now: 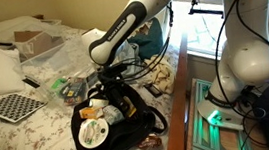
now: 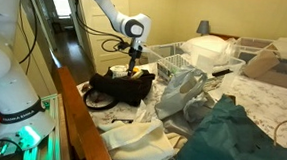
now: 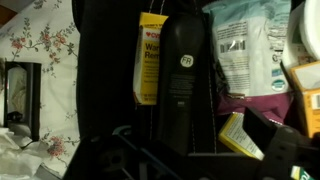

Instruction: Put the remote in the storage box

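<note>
The robot's gripper isn't ready to close on the remote (image 3: 185,70) and needs to come down first: in the wrist view the remote lies in the gap between the fingers, with its near end (image 3: 176,125) below the fingers.
The remote (image 3: 185,70) is a slim black bar lying lengthwise on the black bag (image 3: 100,60) in the wrist view, beside a yellow packet (image 3: 150,60). My gripper (image 3: 195,150) is open, with its dark fingers on either side of the remote's near end. In both exterior views the gripper (image 1: 116,87) (image 2: 132,65) hangs low over the bag (image 1: 125,131) (image 2: 123,87), and the remote is hidden in the second. The storage box (image 1: 40,39) (image 2: 265,63), brown inside, sits farther away on the bed.
The bag holds a white pouch (image 3: 245,50), a small yellow box (image 3: 240,135) and a round white item (image 1: 90,133). A checkered board (image 1: 12,106) lies on the floral sheet. A clear plastic bin (image 2: 175,58), plastic bags and crumpled cloth (image 2: 230,135) lie around.
</note>
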Motion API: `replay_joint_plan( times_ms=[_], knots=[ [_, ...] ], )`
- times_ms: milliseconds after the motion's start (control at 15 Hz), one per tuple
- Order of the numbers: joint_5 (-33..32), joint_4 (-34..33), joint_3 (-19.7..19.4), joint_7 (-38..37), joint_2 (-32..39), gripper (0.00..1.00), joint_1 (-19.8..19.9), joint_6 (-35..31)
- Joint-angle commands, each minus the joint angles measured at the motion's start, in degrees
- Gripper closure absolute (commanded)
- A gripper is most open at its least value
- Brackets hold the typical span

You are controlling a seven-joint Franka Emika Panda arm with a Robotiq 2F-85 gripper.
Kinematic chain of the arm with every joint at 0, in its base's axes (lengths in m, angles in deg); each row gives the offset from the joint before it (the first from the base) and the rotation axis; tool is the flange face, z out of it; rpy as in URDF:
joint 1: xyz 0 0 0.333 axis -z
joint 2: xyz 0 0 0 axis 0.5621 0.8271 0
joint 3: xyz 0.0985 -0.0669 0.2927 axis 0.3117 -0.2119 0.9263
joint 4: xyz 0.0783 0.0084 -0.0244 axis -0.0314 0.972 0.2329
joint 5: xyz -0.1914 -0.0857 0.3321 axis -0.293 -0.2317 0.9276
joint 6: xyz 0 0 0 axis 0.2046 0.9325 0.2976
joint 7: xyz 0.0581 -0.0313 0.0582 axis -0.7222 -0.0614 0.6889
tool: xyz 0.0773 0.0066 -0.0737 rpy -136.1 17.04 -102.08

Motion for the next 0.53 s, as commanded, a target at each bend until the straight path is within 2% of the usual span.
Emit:
replay_joint_plan(
  times_ms=[0,333,400,467],
  knots=[
    [-1.8,-1.2,-1.4,-4.8,2.8,0.00,-2.2,-0.3],
    [-3.5,-1.6,-2.5,-10.1,5.2,0.00,-3.4,-0.1],
    [-3.7,-1.8,-2.6,-10.7,5.7,0.06,-3.5,0.0],
    [-3.8,-2.0,-2.7,-11.2,6.1,0.25,-3.6,0.2]
  ],
)
